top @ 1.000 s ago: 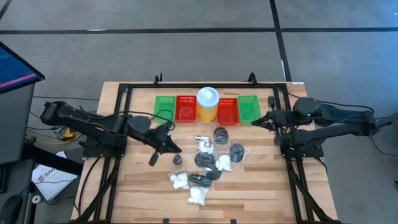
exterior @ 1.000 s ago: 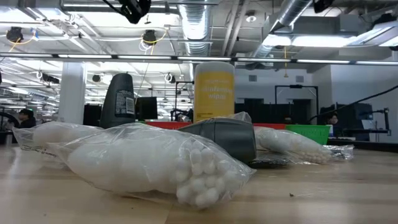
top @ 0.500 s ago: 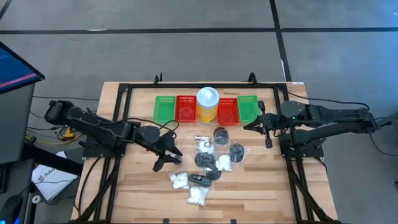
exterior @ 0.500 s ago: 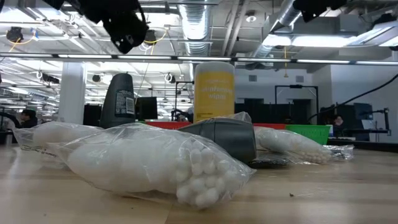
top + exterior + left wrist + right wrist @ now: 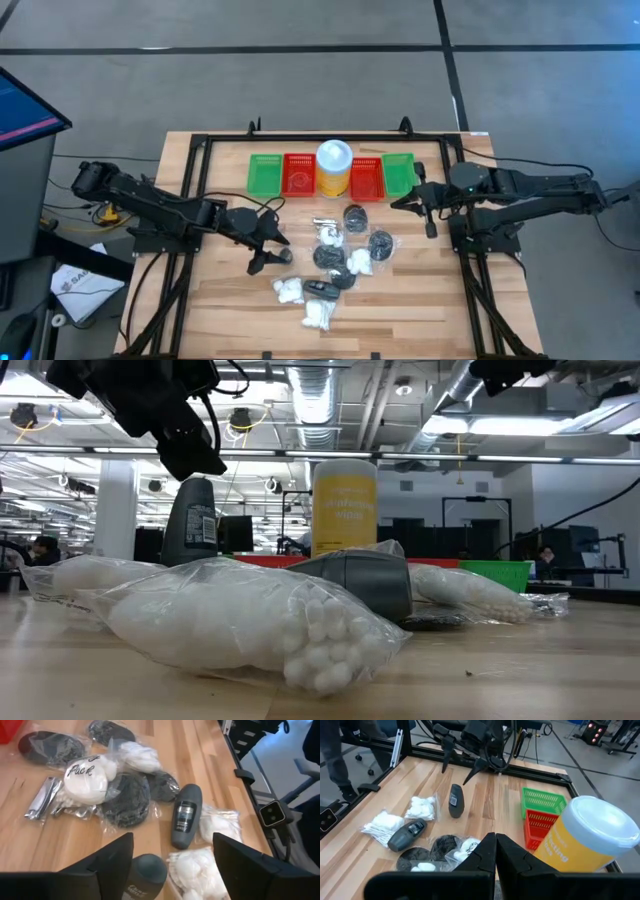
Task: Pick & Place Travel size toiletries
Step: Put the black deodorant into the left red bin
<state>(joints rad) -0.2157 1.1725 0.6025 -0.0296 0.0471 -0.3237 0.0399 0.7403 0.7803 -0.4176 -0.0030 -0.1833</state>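
I will grab the small dark bottle's body (image 5: 285, 256) with my left gripper next. Then the bottle can go in the red basket (image 5: 299, 175).
The toiletries lie in a heap at mid-table: white cotton bags (image 5: 289, 289), dark discs in clear wrappers (image 5: 328, 257), silvery clippers (image 5: 323, 222) and a dark deodorant lying flat (image 5: 186, 815). A small dark bottle (image 5: 286, 256) stands upright on its base at the heap's left; it also shows in the low view (image 5: 190, 520). My left gripper (image 5: 270, 252) is open just above this bottle, whose top (image 5: 145, 877) shows between its fingers, apart from them. My right gripper (image 5: 397, 203) is shut and empty in the air near the right green basket (image 5: 400, 174).
Along the far side stand a green basket (image 5: 265, 172), a red basket (image 5: 298, 174), a yellow canister with a white lid (image 5: 333, 168), another red basket (image 5: 366, 178) and the right green basket. A black frame (image 5: 200, 145) runs round the table. Bare wood lies toward the near edge.
My left gripper has come down toward the upright dark bottle, opening, and shifted a little toward the near edge. My right gripper has moved a little toward the table's left, then held still. No toiletry has moved.
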